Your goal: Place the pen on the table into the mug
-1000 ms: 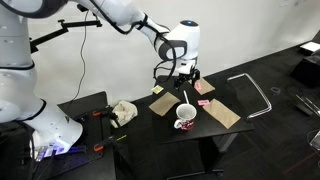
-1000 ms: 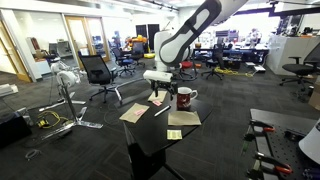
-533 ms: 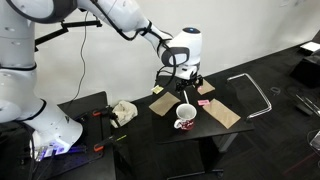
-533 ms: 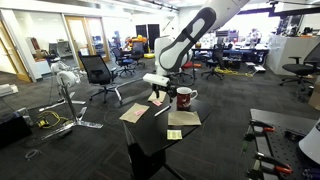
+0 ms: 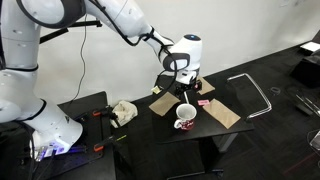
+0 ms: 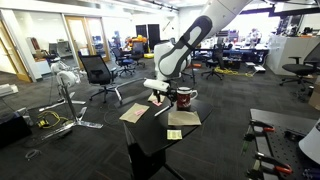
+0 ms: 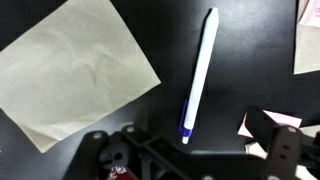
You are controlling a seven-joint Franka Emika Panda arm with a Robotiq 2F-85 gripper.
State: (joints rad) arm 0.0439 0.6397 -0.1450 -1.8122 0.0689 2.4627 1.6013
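My gripper's fingers are above the pen's blue-clipped end (image 7: pixel 186 124), so my gripper needs to go down to that end before it closes on the pen.
The whitish pen (image 7: pixel 198 75) lies flat on the black table (image 5: pixel 203 131), with its blue-clipped end towards my gripper; it also shows in an exterior view (image 6: pixel 162 110). My gripper (image 7: pixel 190 158) is open and hangs just above the pen's near end, one finger on each side of it, touching nothing. In both exterior views the gripper (image 5: pixel 180 88) (image 6: pixel 159 96) is low over the table's middle. The white mug with the red pattern (image 5: pixel 186 118) (image 6: pixel 185 98) stands upright on the table beside the gripper and is empty as far as I can see.
Brown paper sheets (image 7: pixel 75 70) (image 5: pixel 223 113) (image 6: pixel 183 118) lie on the table around the pen. A small pink paper (image 7: pixel 262 125) lies next to the pen's end. A lower black stand (image 5: pixel 85 110) holds a crumpled cloth (image 5: pixel 122 110). An office chair (image 6: pixel 100 72) stands behind.
The gripper has come down closer to the table over the pen. The pen and the mug have not moved.
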